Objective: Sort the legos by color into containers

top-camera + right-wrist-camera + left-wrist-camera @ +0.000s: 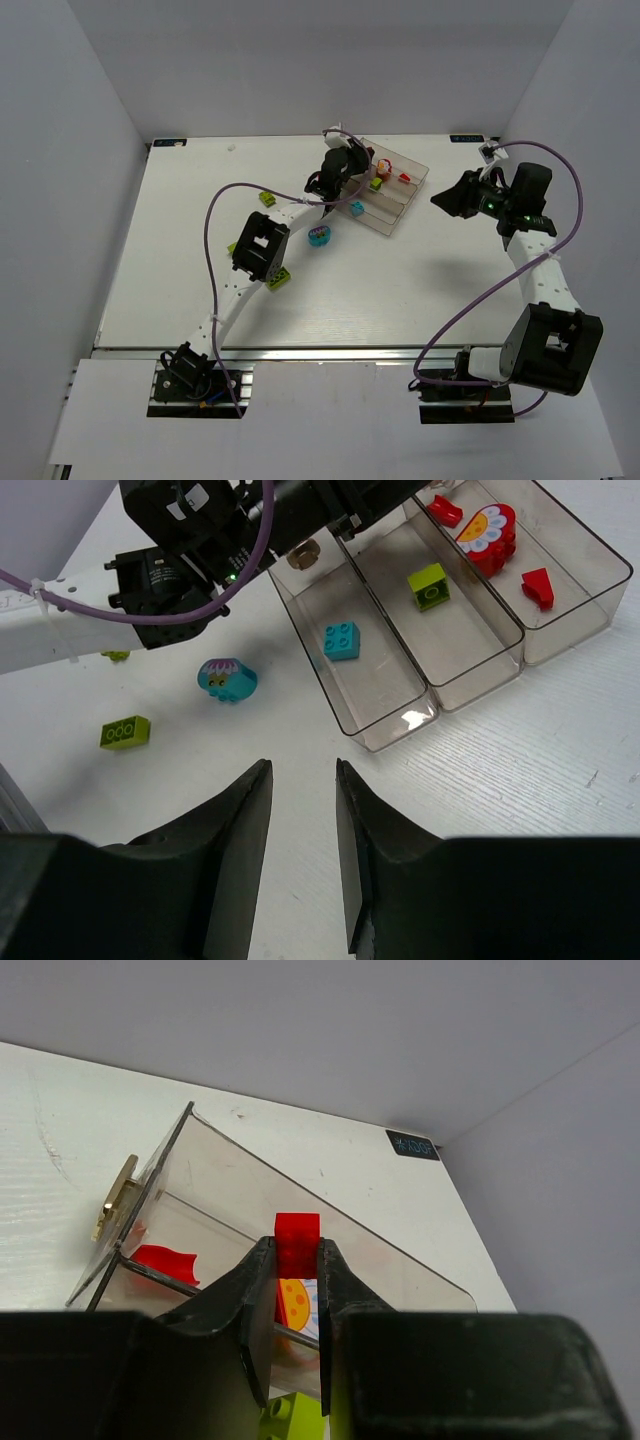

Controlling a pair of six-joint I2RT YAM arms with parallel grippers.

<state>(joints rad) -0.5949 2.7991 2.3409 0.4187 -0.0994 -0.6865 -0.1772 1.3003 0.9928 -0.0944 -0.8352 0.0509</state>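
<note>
The left gripper is ready to let go, as the small red lego (297, 1230) is above the far section of the clear tray, between its clear sides.
My left gripper (297, 1256) is shut on a small red lego (297, 1230) and holds it above the far compartment of the clear tray (235, 1185). That compartment holds red pieces (537, 586) and a red flower-faced piece (487, 532). The middle compartment has a lime brick (428, 585), and the one closest to the arms a cyan brick (341, 641). On the table lie a cyan and magenta piece (319, 236) and lime bricks (281, 280) (267, 198). My right gripper (303, 770) hangs open and empty above bare table, right of the tray (412, 192).
The left arm (262, 245) stretches diagonally across the table to the tray's left end. White walls enclose the table at the back and on both sides. A purple cable (215, 215) loops beside the left arm, another by the right arm (470, 300).
</note>
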